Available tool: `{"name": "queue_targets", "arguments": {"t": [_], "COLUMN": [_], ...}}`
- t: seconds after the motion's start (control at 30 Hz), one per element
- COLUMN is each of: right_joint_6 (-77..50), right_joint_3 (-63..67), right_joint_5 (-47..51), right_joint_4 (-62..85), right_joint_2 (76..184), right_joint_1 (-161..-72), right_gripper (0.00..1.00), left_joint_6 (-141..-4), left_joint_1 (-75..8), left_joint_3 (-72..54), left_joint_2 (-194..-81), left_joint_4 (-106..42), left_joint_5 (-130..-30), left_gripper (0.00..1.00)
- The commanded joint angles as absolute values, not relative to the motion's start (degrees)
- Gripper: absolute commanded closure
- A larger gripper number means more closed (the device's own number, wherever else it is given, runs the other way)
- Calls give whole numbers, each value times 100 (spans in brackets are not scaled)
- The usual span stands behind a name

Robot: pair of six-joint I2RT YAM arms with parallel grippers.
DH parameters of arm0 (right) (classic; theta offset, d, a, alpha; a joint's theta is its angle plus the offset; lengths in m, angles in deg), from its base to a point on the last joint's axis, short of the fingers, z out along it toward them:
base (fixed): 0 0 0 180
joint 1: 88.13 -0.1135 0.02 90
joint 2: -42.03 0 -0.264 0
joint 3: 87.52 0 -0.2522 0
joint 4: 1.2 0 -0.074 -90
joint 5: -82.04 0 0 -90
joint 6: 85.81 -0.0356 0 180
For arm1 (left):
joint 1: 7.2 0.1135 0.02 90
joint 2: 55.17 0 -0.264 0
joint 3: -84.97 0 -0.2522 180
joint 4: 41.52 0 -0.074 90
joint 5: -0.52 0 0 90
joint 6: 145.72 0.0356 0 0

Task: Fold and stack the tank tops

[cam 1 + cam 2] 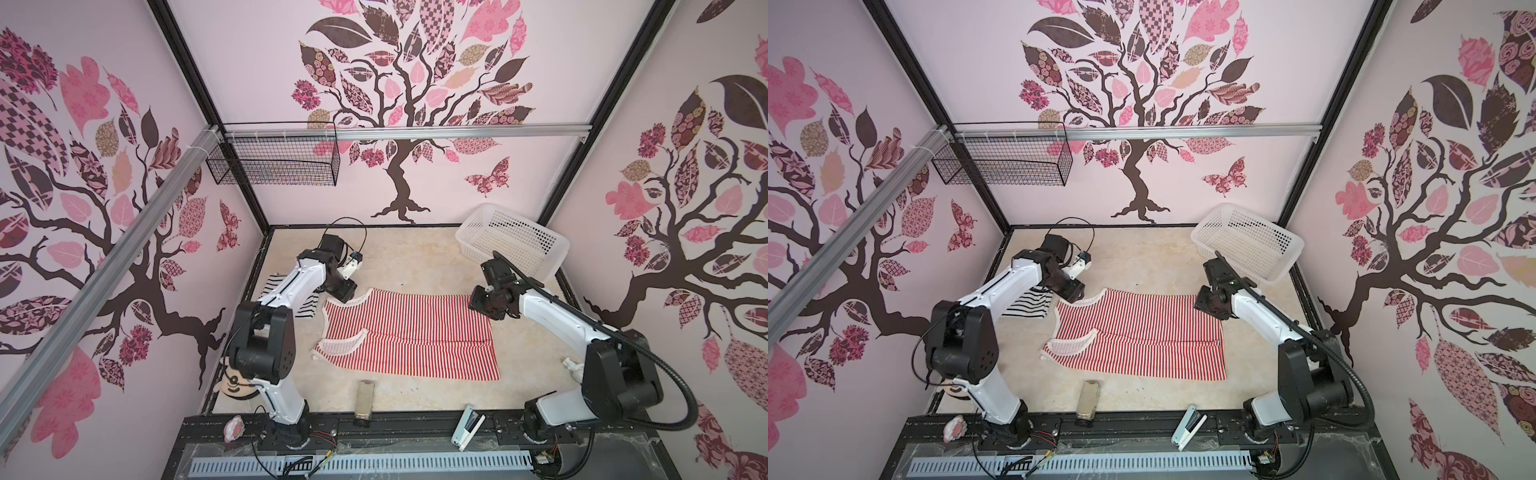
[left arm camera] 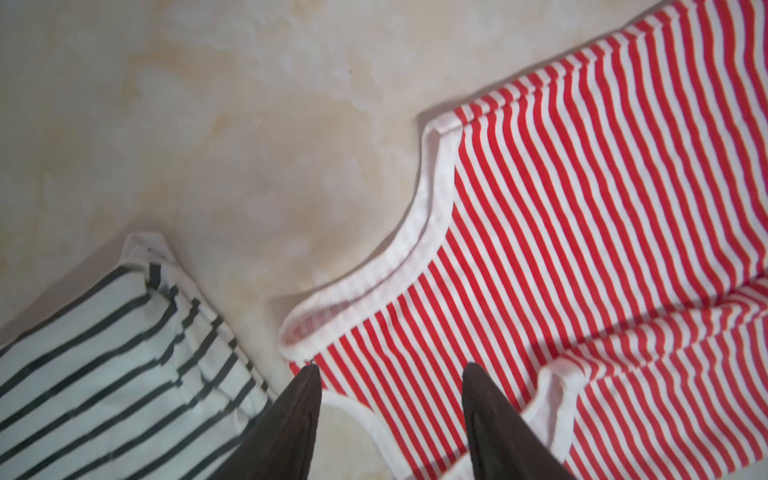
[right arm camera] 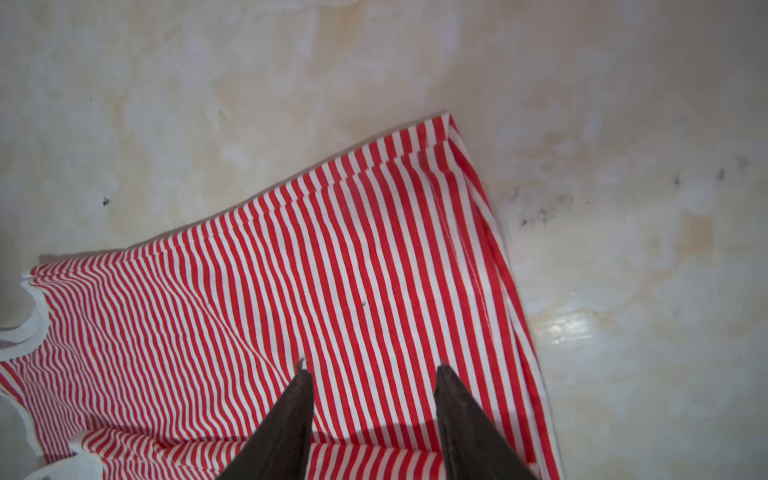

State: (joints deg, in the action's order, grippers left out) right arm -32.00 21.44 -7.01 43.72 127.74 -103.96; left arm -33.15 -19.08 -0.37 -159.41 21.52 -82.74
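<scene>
The far hem corner of the red-and-white tank top is the part my right gripper needs to grip next, to fold the tank top's far long side inward evenly.
The red-and-white tank top (image 1: 407, 328) (image 1: 1142, 332) lies spread flat mid-table, straps to the left and hem to the right, its near long side folded over. The black-and-white tank top (image 1: 305, 307) (image 1: 1030, 305) sits folded to its left, partly under the left arm. My left gripper (image 1: 347, 299) (image 2: 390, 370) is open over the red top's far strap (image 2: 415, 249), nothing between its fingers. My right gripper (image 1: 484, 309) (image 3: 372, 370) is open over the far hem corner (image 3: 449, 137), striped cloth showing between the jaws.
A white lattice basket (image 1: 515, 241) stands tilted at the back right, just behind the right arm. A black wire basket (image 1: 274, 162) hangs on the back left rail. A grey block (image 1: 364, 401), a white stapler-like tool (image 1: 467, 424) and a plush toy (image 1: 235, 384) lie along the front.
</scene>
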Motion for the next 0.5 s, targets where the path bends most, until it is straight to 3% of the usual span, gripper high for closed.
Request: {"name": "queue_targets", "arguments": {"t": [0.0, 0.47], "right_joint_6": [-2952, -2509], "right_joint_3": [1755, 1008], "right_joint_5": [-860, -1538], "right_joint_4": [4368, 4534], "right_joint_2": [13291, 14482], "right_joint_1": [-10276, -9893], "right_gripper": [51, 61], "left_joint_6": [-3652, -3944], "left_joint_1": [-1932, -2322], "left_joint_3": [548, 1724], "left_joint_2": [-16450, -17777], "left_joint_4": [2234, 2307], "left_joint_5": [-7693, -7380], "left_gripper": [42, 41]}}
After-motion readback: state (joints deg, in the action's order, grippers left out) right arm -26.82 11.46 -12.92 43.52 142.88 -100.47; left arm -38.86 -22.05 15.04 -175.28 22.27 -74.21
